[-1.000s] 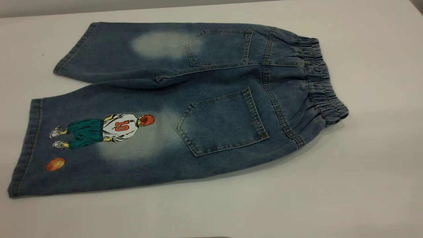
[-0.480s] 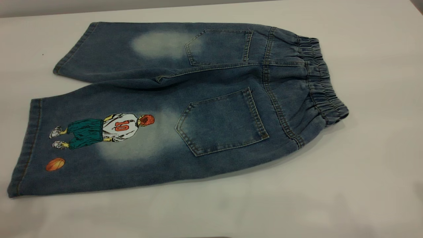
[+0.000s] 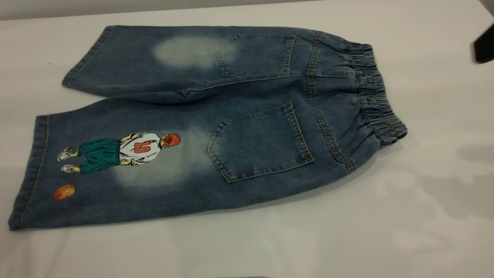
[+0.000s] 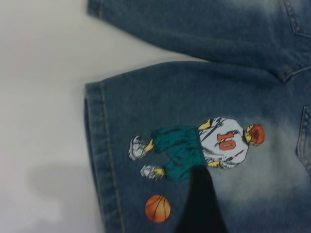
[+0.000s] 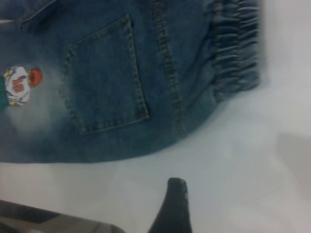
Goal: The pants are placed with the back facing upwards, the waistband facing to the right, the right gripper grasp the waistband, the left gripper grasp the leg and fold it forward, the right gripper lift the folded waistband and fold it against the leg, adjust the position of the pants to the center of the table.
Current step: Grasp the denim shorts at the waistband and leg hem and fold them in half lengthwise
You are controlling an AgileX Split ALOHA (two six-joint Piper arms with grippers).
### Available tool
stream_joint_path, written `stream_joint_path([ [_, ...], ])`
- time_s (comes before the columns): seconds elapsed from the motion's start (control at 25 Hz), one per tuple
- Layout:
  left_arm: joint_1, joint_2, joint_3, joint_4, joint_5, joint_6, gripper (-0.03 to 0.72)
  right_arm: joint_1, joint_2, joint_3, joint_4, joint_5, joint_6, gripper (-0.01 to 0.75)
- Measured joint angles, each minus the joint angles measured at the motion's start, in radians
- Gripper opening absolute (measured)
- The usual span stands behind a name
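My right gripper grabs the gathered waistband's corner [image 3: 394, 131] on the pants next, to fold the printed leg over the plain leg [image 3: 139, 58].
The pants [image 3: 231, 119] lie flat on the table [image 3: 424, 231], back pockets up, with the gathered waistband [image 3: 376, 98] to the right. The leg [image 3: 115, 166] with the printed number 10 player is the nearer one, at the left. My left gripper [image 4: 240, 194] hangs above that print; one black finger [image 4: 201, 204] shows over the denim with nothing against it. My right gripper [image 5: 218, 194] hovers over bare table in front of the waistband [image 5: 235, 48]; a single dark finger [image 5: 175, 206] shows, free of the cloth. Both are open and hold nothing.
A black part of the right arm [image 3: 484, 48] pokes in at the far right edge. Soft arm shadows [image 3: 463, 193] fall on the table right of the waistband. The plain leg [image 3: 154, 61] lies farther back.
The black arm part has come into the exterior view at the right edge, and shadows have spread over the table at the right. The pants have not moved.
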State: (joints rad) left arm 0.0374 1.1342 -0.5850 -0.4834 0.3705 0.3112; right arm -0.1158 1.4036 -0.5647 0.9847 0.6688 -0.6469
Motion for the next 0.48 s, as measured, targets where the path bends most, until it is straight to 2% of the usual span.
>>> stream_joint_path([
  [0.2,0.0,0.019,0.0,-0.07,-0.03,0.094,0.496,0.0,0.186,-0.005,0.232,-0.028,-0.267,0.586],
  [0.48,0.0,0.019,0.0,-0.081,-0.035,0.117,0.496,0.0,0.41,-0.01,0.497,-0.045,-0.539,0.586],
])
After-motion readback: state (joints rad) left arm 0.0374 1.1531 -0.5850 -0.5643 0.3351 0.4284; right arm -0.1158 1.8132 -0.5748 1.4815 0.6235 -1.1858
